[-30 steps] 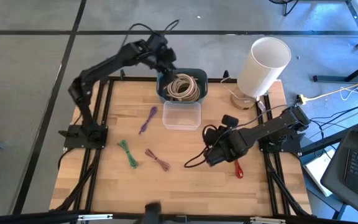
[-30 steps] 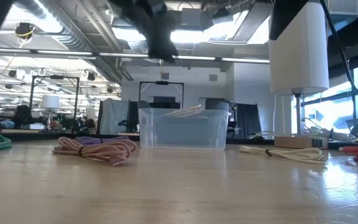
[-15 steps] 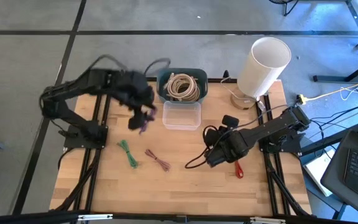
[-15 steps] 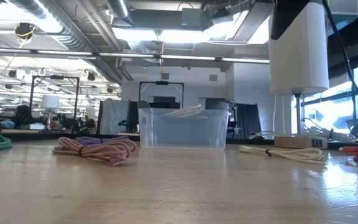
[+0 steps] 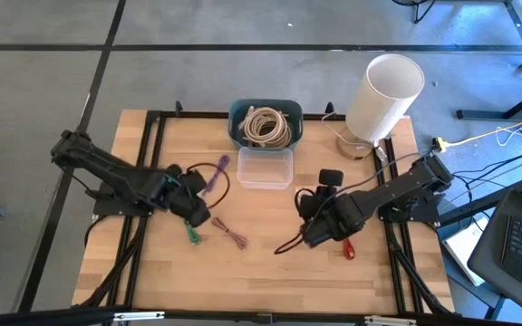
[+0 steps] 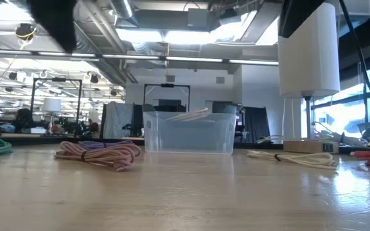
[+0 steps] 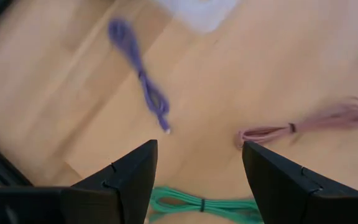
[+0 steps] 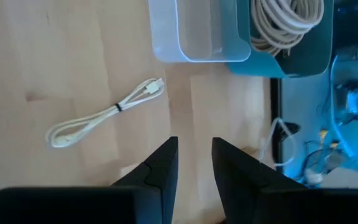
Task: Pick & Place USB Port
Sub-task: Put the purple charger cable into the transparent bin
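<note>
My left gripper grabs the purple cable by its bundled middle [image 5: 217,173] next, to place it in its container [image 5: 265,168].
Several bundled cables lie flat on the wooden table: a green one [image 5: 191,234] [image 7: 204,205], a purple one [image 5: 216,172] [image 7: 140,81], a pink one [image 5: 232,234] [image 7: 309,119], a white one [image 8: 104,115] [image 6: 294,157] and a red one [image 5: 348,245]. A clear container [image 5: 265,168] sits in front of a teal bin [image 5: 239,136] that holds beige cable coils. My left gripper [image 5: 198,214] [image 7: 199,177] hovers open high above the green cable. My right gripper [image 5: 318,231] [image 8: 195,171] waits near the red cable, its fingers a narrow gap apart, holding nothing.
A white lamp [image 5: 383,91] on a wooden base stands at the table's far right corner. Black frame rails [image 5: 148,172] run along the left and right sides. A loose black wire [image 5: 288,243] trails from the right arm. Bare wood lies along the near edge.
My left arm has swung away from the teal bin at the far edge, toward the table's left and near side, and is still high above the table, over the green cable. Its gripper holds nothing. The cables have stayed where they were.
</note>
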Controlling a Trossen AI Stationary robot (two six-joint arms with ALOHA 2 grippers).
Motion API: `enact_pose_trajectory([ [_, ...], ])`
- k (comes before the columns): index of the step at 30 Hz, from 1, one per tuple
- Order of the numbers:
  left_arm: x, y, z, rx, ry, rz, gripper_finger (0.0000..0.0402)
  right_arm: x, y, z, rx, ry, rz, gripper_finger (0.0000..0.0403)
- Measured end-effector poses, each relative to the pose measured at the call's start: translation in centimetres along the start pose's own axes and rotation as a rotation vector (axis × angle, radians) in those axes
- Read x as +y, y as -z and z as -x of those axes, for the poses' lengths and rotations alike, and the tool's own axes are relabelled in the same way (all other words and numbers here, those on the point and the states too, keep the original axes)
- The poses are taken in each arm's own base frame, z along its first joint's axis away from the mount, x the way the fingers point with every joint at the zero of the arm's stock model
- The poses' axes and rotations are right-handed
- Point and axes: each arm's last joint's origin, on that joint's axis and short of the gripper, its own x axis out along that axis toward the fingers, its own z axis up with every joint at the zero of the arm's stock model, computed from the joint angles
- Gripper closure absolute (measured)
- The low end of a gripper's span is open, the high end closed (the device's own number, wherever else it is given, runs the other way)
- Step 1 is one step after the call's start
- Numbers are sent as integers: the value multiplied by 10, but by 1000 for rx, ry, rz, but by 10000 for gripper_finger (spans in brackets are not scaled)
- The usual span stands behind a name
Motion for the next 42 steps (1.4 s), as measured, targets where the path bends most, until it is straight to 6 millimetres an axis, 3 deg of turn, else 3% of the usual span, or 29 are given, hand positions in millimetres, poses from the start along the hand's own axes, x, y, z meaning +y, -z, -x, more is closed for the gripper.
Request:
enact_pose_trajectory([
  [3, 0, 15, -20, 29, -30, 114, 171, -4, -2, -3, 14, -3, -7, 302],
  [7, 4, 21, -35, 14, -85, 126, 171, -4, -2, -4, 50, -52, -102, 302],
  [12, 19, 3, -46, -89, -195, 238, 171, -3, -2, -4, 57, -70, -240, 302],
  [16, 26, -14, -58, -104, -207, 306, 171, -1, -5, -4, 31, -90, -251, 302],
  [23, 17, -46, -108, 9, -93, 146, 171, 0, -7, -4, 18, -105, -163, 302],
  [27, 24, -49, -140, 167, -141, 99, 171, 1, -3, -3, 37, -92, -116, 302],
  [31, 36, -52, -160, 241, -195, 130, 171, 3, 0, 0, 40, -85, -94, 302],
  [42, 48, -65, -186, 270, -137, 156, 171, 8, 3, 4, 12, -65, -74, 302],
])
